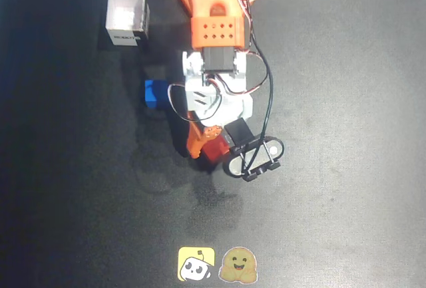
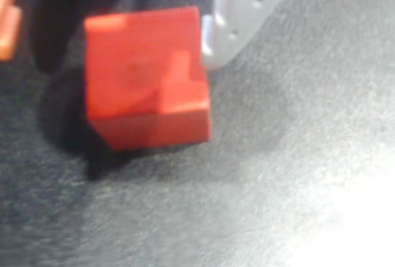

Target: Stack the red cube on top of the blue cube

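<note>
The gripper grabs the red cube's opposite sides next, to stack the red cube (image 1: 214, 149) on the blue cube (image 1: 156, 93).
The red cube (image 2: 145, 76) lies on the black mat between my fingers. In the wrist view the white finger (image 2: 231, 29) sits right at its right edge, while the orange finger (image 2: 6, 29) stands off at the left with a dark gap to the cube. My gripper (image 1: 212, 151) is open around it. From overhead the red cube (image 1: 214, 149) is half hidden beside the orange finger (image 1: 198, 142). The blue cube (image 1: 156, 93) rests on the mat to the upper left of the gripper, close beside the arm's white body and apart from the red cube.
A white open box (image 1: 128, 16) stands at the upper left. The orange and white arm (image 1: 213, 32) reaches down from the top centre, with black cables looping on its right. Two stickers (image 1: 216, 264) lie at the bottom edge of the black mat (image 1: 346, 135).
</note>
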Robot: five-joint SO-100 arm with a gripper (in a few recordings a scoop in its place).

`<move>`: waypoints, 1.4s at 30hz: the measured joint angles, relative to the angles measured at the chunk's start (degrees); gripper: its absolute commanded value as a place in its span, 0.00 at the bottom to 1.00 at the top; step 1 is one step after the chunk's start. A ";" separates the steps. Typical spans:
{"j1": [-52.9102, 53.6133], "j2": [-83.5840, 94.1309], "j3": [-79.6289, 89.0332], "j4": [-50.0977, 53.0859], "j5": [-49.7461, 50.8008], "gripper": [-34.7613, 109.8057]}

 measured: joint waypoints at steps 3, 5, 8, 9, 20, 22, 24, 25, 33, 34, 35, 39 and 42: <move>-0.26 0.00 1.49 -1.49 0.35 0.40; -0.09 -0.26 1.93 -2.11 0.35 0.40; 0.00 -0.53 3.78 -3.52 0.62 0.40; 0.00 -0.88 4.39 -4.13 0.70 0.40; -0.44 -4.31 9.49 -12.22 1.41 0.37; -0.44 -4.31 9.58 -12.48 1.58 0.36; -0.70 -4.31 9.58 -12.57 2.02 0.34; -0.88 -4.31 9.58 -12.83 2.11 0.32; -1.32 -4.22 10.37 -14.24 2.81 0.24; -1.32 -4.22 10.46 -14.24 2.81 0.24; -1.32 -4.13 10.46 -14.24 3.25 0.24; -1.23 -2.55 10.55 -11.16 8.88 0.24; -0.26 0.70 10.55 -6.94 15.29 0.24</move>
